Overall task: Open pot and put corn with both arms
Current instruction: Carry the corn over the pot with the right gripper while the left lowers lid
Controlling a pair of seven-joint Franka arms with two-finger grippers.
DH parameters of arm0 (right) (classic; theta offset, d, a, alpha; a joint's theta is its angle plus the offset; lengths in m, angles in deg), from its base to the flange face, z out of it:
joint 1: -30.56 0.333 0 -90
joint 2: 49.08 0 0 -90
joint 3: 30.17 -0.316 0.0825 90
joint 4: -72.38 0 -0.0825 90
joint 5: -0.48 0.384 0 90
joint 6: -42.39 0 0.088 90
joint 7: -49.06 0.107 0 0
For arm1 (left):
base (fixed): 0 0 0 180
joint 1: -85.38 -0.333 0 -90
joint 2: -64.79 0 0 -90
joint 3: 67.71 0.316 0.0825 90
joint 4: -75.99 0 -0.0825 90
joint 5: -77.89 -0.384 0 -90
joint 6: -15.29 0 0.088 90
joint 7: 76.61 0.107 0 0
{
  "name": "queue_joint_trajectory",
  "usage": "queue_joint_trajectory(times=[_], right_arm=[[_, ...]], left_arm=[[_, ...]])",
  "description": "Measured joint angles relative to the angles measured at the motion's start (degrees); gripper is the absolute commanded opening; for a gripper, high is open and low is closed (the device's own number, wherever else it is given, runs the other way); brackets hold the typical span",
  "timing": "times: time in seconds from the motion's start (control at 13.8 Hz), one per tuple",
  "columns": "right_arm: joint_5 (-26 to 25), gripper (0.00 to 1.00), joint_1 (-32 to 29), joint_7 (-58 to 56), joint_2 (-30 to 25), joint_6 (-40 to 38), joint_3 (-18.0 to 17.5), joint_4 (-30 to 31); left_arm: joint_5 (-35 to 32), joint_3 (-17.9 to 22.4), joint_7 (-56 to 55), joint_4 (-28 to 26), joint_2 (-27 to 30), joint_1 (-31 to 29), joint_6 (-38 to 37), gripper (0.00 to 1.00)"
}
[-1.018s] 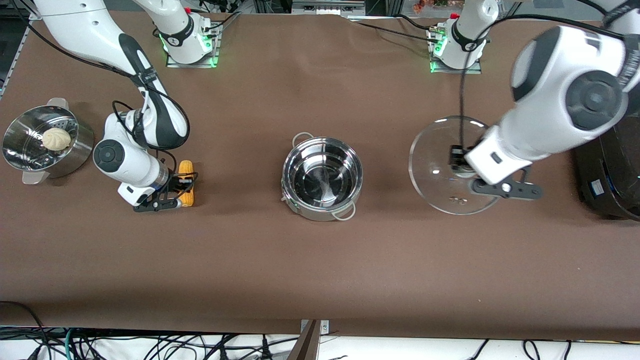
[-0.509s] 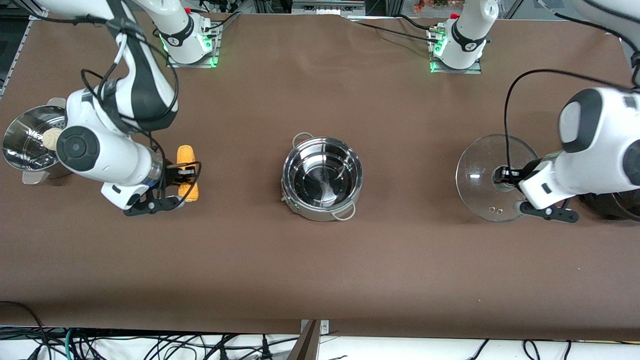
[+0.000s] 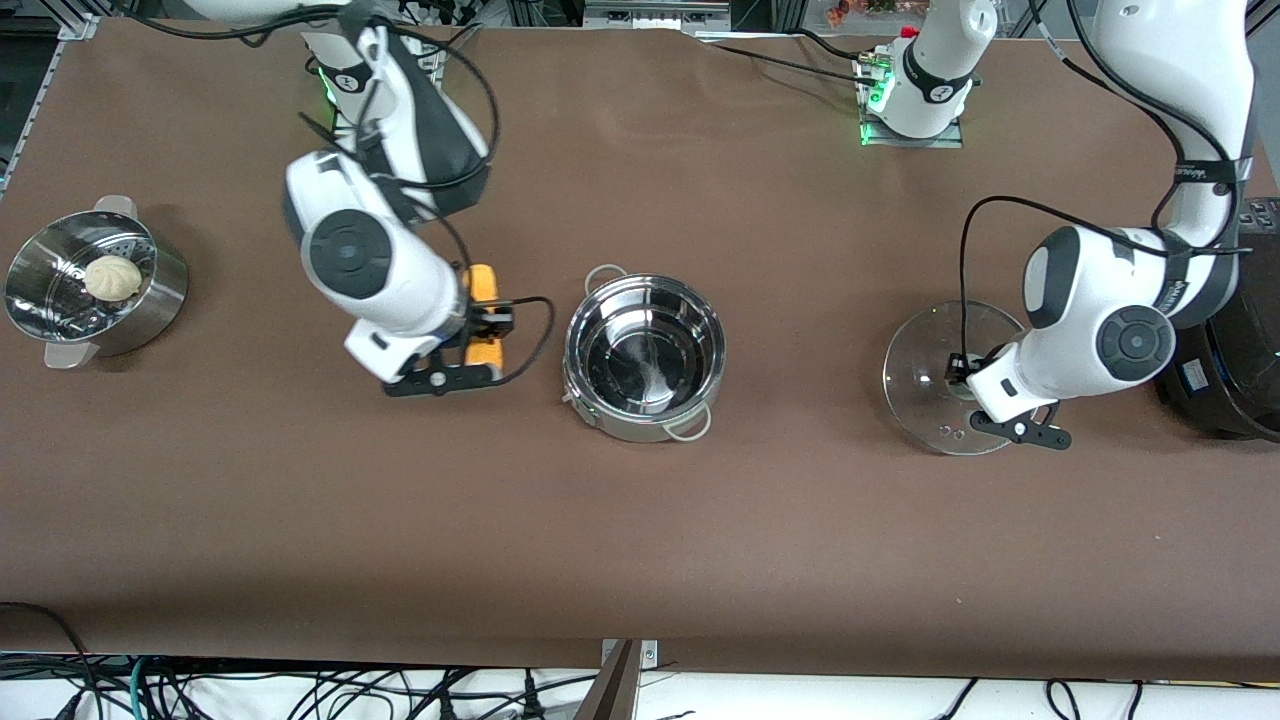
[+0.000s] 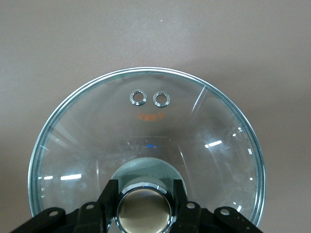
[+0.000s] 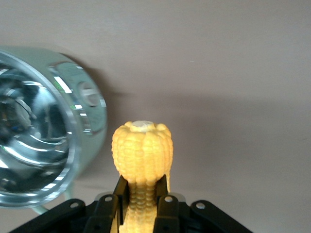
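The corn hangs short of the pot's rim in the front view and would miss if I opened now, so my right gripper should keep holding it and first move about 16 cm across, over the pot, and about 8 cm down before letting go.
The steel pot (image 3: 645, 357) stands open at the table's middle, and nothing shows inside it. My right gripper (image 3: 487, 325) is shut on the yellow corn cob (image 3: 484, 312) and holds it in the air over the table beside the pot, toward the right arm's end. In the right wrist view the corn (image 5: 142, 150) sticks out between the fingers, with the pot (image 5: 36, 141) close by. My left gripper (image 3: 962, 372) is shut on the tan knob (image 4: 143, 209) of the clear glass lid (image 3: 945, 375), low over the table toward the left arm's end. The lid (image 4: 146, 145) fills the left wrist view.
A perforated steel steamer bowl (image 3: 150, 300) holding a white bun (image 3: 112, 277) stands at the right arm's end. A big black rice cooker (image 3: 1225, 350) stands at the left arm's end, close to the lid.
My right gripper has lifted the corn off the table and carried it toward the pot. My left gripper has moved the lid away from the pot and lowered it near the rice cooker.
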State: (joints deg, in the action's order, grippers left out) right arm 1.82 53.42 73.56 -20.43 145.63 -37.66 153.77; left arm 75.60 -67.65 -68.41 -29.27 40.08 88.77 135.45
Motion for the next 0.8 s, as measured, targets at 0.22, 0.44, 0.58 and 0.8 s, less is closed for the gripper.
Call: queue_joint_trajectory(times=[0.22, 0.44, 0.58, 0.8], right_arm=[[0.01, 0.20, 4.25, 8.48, 4.26, 2.22, 0.01, -4.50], [0.01, 0.21, 7.58, 16.14, 9.13, 7.32, 0.01, -7.83], [0.01, 0.20, 9.38, 20.41, 12.14, 10.26, 0.01, -10.51], [0.01, 0.20, 10.66, 22.58, 14.49, 11.25, 0.02, -13.31]], left_arm=[[-0.01, 0.00, 0.00, -6.94, -0.04, -0.11, 9.73, 0.17], [-0.01, 0.01, 0.00, -11.28, -0.04, -0.13, 15.16, 0.17], [-0.01, 0.01, 0.00, -12.45, -0.04, -0.14, 16.84, 0.35], [-0.01, 0.01, 0.03, -13.07, -0.02, -0.15, 17.72, 1.00]])
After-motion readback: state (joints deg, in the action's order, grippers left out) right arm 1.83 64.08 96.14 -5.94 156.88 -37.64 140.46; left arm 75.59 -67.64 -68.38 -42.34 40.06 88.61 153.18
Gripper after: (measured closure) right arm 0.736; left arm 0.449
